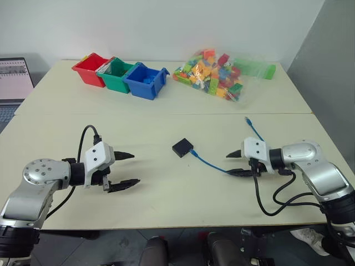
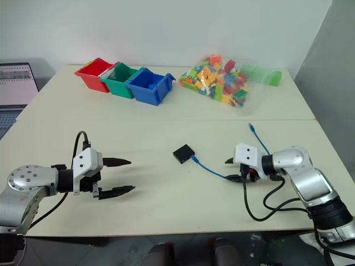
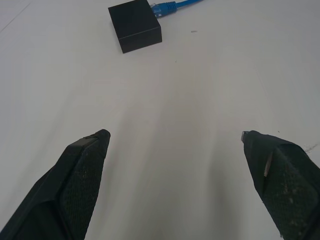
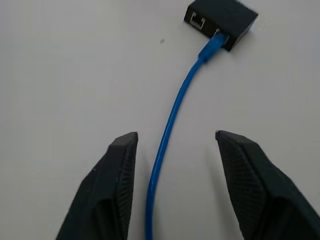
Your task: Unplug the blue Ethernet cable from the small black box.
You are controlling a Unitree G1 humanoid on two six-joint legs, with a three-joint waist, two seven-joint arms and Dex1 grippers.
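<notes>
My left gripper will reach the box and take hold of its plain sides. For the unplugging, this will keep the small black box's port with the blue plug free.
The small black box lies flat near the middle of the table. The blue Ethernet cable has one plug sitting in a port on the box's side. From there it runs along the tabletop to my right gripper and ends with a free plug farther back. My right gripper is open, and the cable lies between its fingers without being pinched. To the left of the box, my left gripper is open and empty, pointing toward the box.
Red, green and blue bins stand in a row at the back left. A clear bag of coloured bricks lies at the back right. A laptop sits past the table's left edge.
</notes>
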